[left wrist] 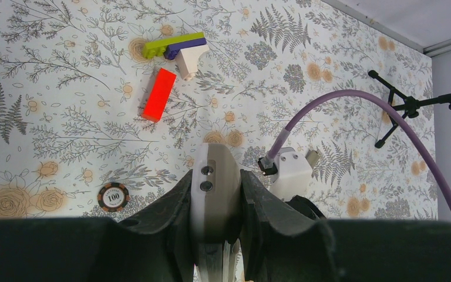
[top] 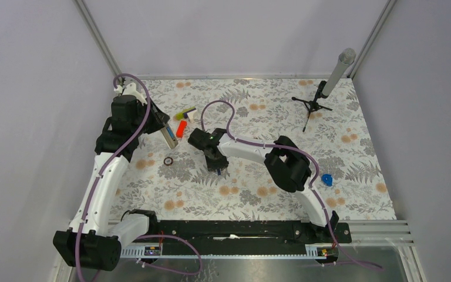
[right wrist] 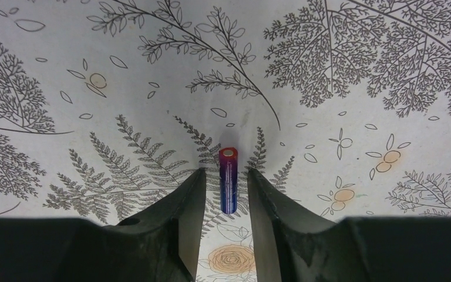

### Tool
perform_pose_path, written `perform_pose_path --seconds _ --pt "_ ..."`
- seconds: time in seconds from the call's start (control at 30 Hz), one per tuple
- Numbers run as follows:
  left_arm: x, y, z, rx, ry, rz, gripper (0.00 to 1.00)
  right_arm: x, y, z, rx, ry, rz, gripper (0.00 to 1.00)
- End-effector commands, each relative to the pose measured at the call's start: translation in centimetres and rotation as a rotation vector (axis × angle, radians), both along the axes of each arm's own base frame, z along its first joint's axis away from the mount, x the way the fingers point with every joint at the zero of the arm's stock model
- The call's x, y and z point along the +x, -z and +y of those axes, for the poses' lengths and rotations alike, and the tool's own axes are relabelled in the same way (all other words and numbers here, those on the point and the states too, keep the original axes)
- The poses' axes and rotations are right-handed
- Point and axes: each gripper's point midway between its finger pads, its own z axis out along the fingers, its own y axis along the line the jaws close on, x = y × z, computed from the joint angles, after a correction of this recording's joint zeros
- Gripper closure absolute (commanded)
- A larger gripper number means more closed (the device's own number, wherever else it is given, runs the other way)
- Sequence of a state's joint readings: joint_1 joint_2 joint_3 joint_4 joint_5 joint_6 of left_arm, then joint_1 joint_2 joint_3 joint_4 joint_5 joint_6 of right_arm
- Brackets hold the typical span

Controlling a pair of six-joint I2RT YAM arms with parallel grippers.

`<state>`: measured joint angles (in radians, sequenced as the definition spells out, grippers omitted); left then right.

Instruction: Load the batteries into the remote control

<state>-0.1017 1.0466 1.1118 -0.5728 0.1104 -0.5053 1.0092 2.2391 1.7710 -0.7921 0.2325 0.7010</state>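
The fingers of my right gripper are down on both sides of the battery, with its red end sticking out beyond them. They would hold the battery if I closed now, so my right gripper needs to close on it.
My left gripper (top: 163,126) is shut on the remote control (top: 168,137) and holds it above the table at the back left. In the left wrist view the remote (left wrist: 214,191) stands edge-on between the jaws (left wrist: 217,200), white front to the left and grey-tan back to the right. One battery (right wrist: 228,179), blue with a red end, lies flat on the table between the fingers of my open right gripper (right wrist: 226,176); neither finger touches it. From above, that battery (top: 218,171) shows just below the right gripper (top: 214,160). A second battery, blue, is in the remote's open compartment.
An orange-red block (top: 181,128) and joined lime, purple and white bricks (top: 186,111) lie behind the grippers. A poker chip (top: 168,161) lies left of the right gripper. A bright-blue lumpy object (top: 327,180) lies at the right. A microphone on a tripod (top: 323,91) stands at the back right.
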Motion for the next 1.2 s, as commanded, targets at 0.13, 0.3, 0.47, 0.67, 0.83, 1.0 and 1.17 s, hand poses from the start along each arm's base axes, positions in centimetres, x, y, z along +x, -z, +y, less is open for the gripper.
perform_pose_path --seconds 0.13,0.3,0.47,0.67,0.83,1.0,1.17 --pt "0.7 -2.8 -0.3 -0.022 0.013 -0.105 1.00 -1.7 -0.3 -1.3 -0.035 -0.037 0.045 0.61" --pt "0.7 -2.6 -0.3 -0.022 0.015 -0.102 1.00 -1.6 -0.2 -1.3 -0.039 -0.039 0.043 0.75" --pt "0.7 -2.7 -0.5 -0.027 0.024 -0.104 1.00 -0.8 -0.1 -1.7 -0.054 -0.042 -0.006 0.91" --pt "0.9 -2.6 -2.3 -0.071 0.116 -0.102 1.00 1.3 -3.5 -2.0 0.008 -0.062 -0.153 0.93" --pt "1.4 -3.1 -4.8 -0.151 0.241 -0.106 1.00 3.1 -8.1 -3.2 0.147 -0.070 -0.227 0.94" --pt "2.4 -3.7 -7.7 -0.260 0.371 -0.100 1.00 5.6 -14.8 -5.2 0.365 -0.080 -0.319 0.94" --pt "3.6 -4.0 -10.9 -0.364 0.495 -0.089 1.00 6.7 -22.2 -5.9 0.500 -0.133 -0.425 0.94"
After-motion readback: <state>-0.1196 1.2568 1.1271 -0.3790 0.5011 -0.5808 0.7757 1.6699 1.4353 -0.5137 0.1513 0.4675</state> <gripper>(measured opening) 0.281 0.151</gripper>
